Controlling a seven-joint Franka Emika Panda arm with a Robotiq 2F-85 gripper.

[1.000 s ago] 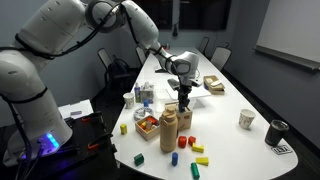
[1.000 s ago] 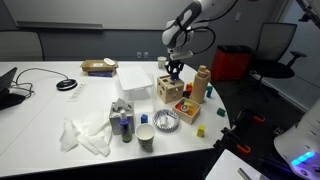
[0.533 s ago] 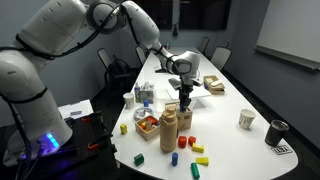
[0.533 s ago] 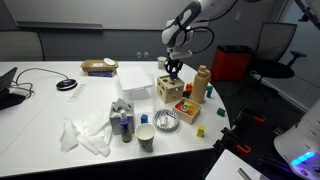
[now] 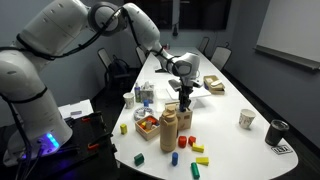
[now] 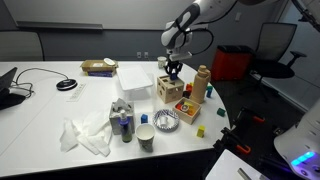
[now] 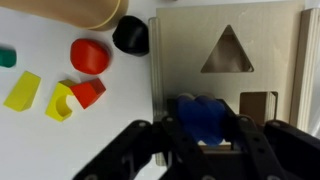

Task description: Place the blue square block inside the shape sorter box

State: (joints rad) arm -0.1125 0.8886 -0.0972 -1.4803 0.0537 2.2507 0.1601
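The blue block (image 7: 201, 113) with rounded lobes is close over the box top, beside the square hole, and would drop through the lobed hole into the box, so I should open my gripper.
In the wrist view my gripper (image 7: 204, 142) is shut on the blue block with rounded lobes. It holds the block just over the top of the shape sorter box (image 7: 185, 40), beside a square hole (image 7: 261, 106) and below a triangle hole (image 7: 227, 53). In both exterior views the gripper (image 5: 184, 98) (image 6: 174, 70) points straight down over the light wooden box (image 5: 185, 119) (image 6: 170, 91). The blue block can be seen there between the fingers. I cannot tell whether the block touches the box.
A tall rounded tan bottle (image 5: 168, 130) (image 6: 203, 83) and a low tray of coloured pieces (image 5: 147, 124) stand beside the box. Loose red (image 7: 88, 55), yellow (image 7: 22, 90) and black (image 7: 130, 35) pieces lie nearby. Cups (image 5: 247, 119) (image 6: 146, 137) and a white cloth (image 6: 85, 136) are on the table.
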